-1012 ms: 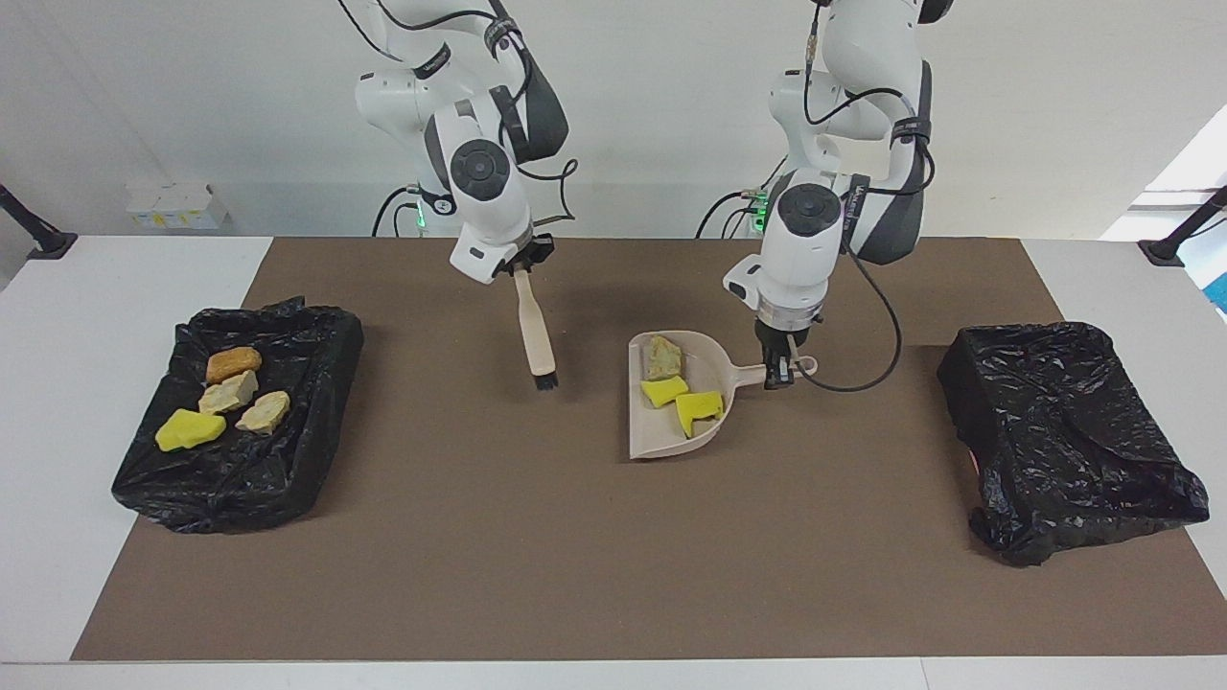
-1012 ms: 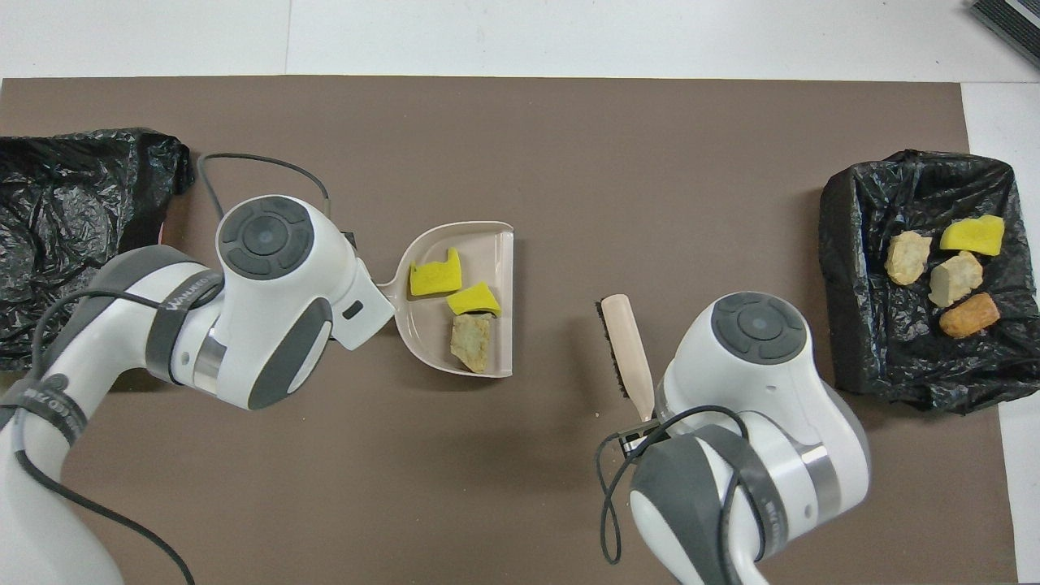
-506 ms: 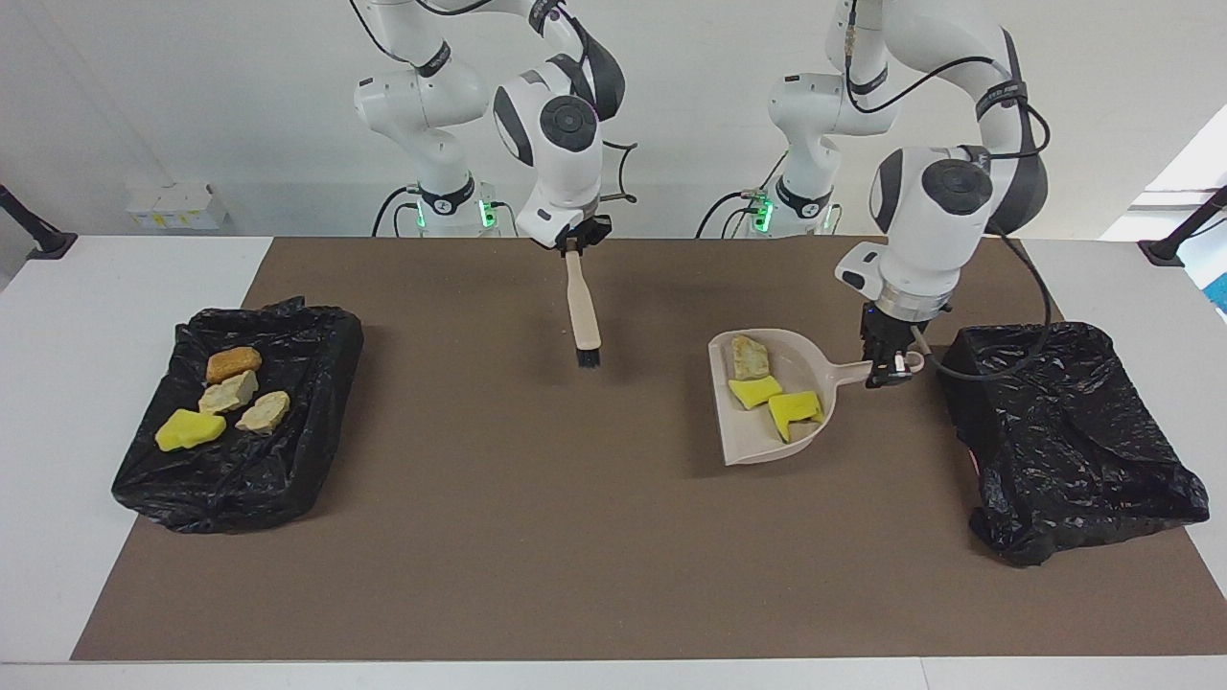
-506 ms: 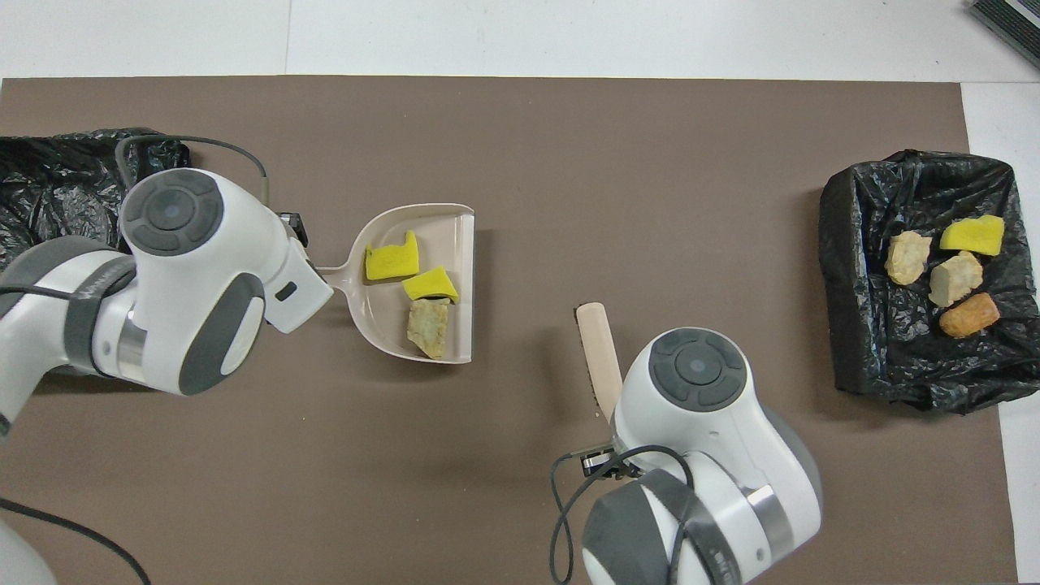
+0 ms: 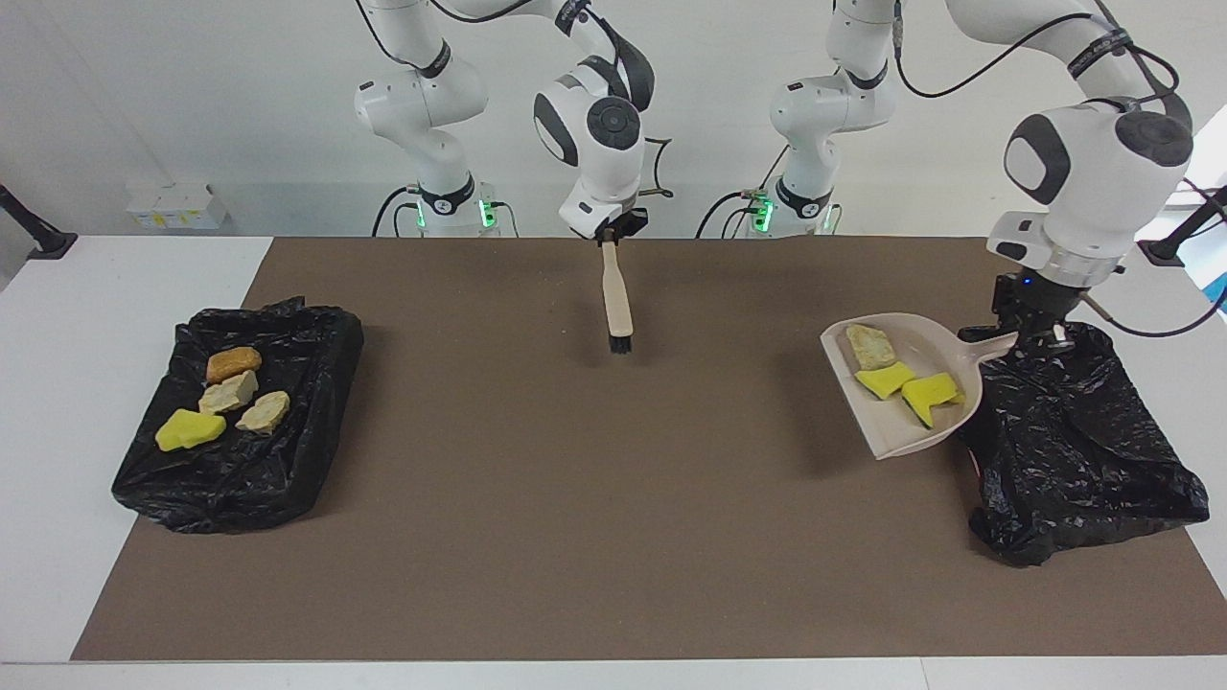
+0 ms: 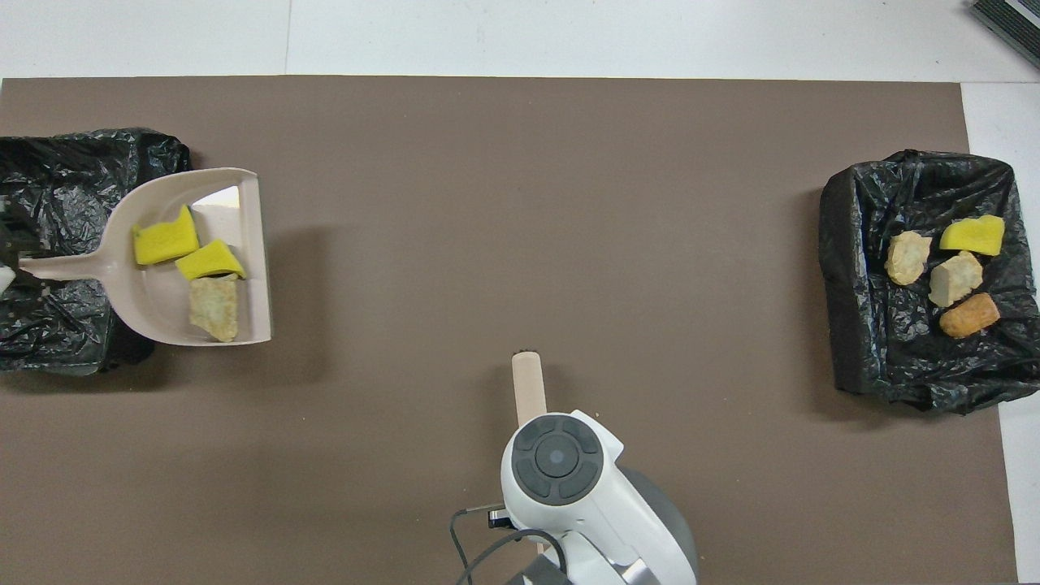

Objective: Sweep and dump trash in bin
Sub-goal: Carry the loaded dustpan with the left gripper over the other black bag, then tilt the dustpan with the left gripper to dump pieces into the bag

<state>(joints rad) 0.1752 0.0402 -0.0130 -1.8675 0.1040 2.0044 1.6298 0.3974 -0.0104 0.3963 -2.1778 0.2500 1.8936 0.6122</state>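
I should keep holding the brush with my right gripper and lower it about 6 cm before letting go, because the beige brush [image 6: 529, 385] hangs above the brown mat and its shadow is set apart.
My left gripper [image 5: 1033, 331] is shut on the handle of the beige dustpan [image 5: 896, 443], which hangs in the air at the edge of the black-bagged bin [image 5: 1074, 450] at the left arm's end of the table. In the pan [image 6: 154, 305] lie two yellow foam chunks [image 6: 165, 241] [image 6: 210, 260] and a tan lump [image 6: 215, 305] of trash. My right gripper [image 5: 607, 238] is shut on the beige brush [image 5: 616, 297], which hangs bristles down over the brown mat close to the robots. Seen from overhead, the wrist hides all but the brush's tip [image 6: 529, 390].
A second black-lined tray [image 5: 240, 470] at the right arm's end holds several more scraps [image 5: 230, 393], yellow, tan and orange-brown. The brown mat [image 5: 575, 498] covers most of the white table.
The left arm has carried the loaded dustpan up and across from mid-table to the bin's edge. The right arm has drawn the brush back toward the robots.
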